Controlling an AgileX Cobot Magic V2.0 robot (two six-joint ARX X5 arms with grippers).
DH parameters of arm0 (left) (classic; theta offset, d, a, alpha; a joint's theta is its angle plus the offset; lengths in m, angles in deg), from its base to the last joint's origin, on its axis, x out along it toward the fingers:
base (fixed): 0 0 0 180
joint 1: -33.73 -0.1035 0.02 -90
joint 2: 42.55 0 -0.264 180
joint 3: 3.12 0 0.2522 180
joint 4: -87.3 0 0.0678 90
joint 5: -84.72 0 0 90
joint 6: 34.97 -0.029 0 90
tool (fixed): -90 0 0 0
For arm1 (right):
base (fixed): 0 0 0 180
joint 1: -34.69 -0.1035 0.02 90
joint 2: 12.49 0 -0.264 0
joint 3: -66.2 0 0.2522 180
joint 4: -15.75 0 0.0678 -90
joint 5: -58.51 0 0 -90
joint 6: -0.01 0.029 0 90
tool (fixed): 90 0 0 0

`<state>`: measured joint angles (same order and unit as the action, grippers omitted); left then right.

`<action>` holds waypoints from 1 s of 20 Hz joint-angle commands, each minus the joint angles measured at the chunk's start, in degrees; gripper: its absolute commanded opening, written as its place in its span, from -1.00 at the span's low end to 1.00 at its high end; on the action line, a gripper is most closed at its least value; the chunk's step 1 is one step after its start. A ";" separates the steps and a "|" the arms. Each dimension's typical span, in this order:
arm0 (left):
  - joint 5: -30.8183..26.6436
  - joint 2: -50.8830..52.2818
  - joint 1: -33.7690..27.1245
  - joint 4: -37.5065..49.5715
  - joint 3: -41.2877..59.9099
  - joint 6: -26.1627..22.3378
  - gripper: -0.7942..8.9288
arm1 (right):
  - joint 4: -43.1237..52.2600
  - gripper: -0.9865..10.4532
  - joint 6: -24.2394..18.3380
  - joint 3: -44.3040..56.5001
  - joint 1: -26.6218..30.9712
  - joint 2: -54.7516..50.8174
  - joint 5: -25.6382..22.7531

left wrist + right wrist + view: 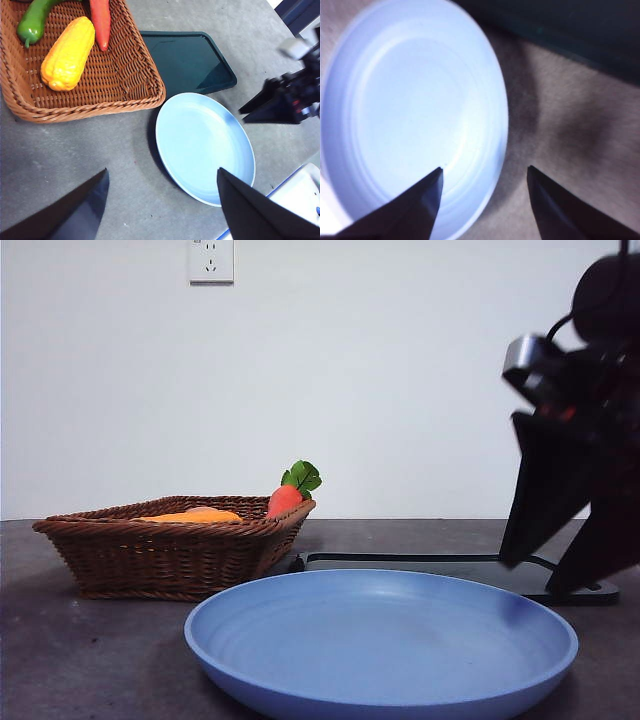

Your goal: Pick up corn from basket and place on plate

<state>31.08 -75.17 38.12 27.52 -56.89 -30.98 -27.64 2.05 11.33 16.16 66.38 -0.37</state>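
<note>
The blue plate's broad middle (385,640) should stay free for the corn, so the robot's right gripper next needs to grab the plate by its rim (566,628).
The orange-yellow corn (67,52) lies in the brown wicker basket (125,75), and only its top (192,515) shows over the basket (170,555) rim in the front view. The blue plate (380,640) sits bare in front, to the right of the basket. My right gripper (484,168) is open just above the plate's (415,110) right edge, seen dark at the right (530,573) and also in the left wrist view (243,115). My left gripper (162,171) is open high over the table, between the basket and the plate (202,145).
A green pepper (32,22) and a red-orange carrot (100,22) share the basket; the carrot's leafy end (292,490) sticks above the rim. A flat black tray (430,565) lies behind the plate, also seen as tray (187,60).
</note>
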 commanded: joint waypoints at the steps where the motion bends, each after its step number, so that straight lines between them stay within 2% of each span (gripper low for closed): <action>1: 0.35 -0.31 0.13 0.79 -0.87 0.09 -0.11 | 1.22 -0.37 0.63 -1.03 -1.01 3.19 -0.09; 4: 0.33 -0.31 0.13 0.79 -0.87 0.09 -0.11 | 2.01 -0.44 0.74 -1.03 -2.27 5.88 -0.07; 8: 0.35 -0.31 0.13 0.79 -0.87 0.09 -0.11 | 2.84 -0.69 0.81 -1.03 -3.39 6.97 -0.13; 10: 0.35 -0.31 0.13 0.79 -0.87 0.09 -0.11 | 2.69 -0.83 1.88 -1.01 -3.48 6.97 -1.97; 16: -0.26 -2.03 0.13 4.87 -0.87 0.13 -0.11 | 2.40 -0.82 4.96 -1.03 -3.41 5.92 -2.45; 20: -2.38 -6.84 1.20 8.20 -0.87 0.04 -0.11 | -2.34 -0.82 5.05 -1.03 -3.30 -0.85 -2.45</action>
<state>28.87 -81.82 39.32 35.11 -56.89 -30.96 -30.46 6.97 10.90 13.06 65.13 -3.19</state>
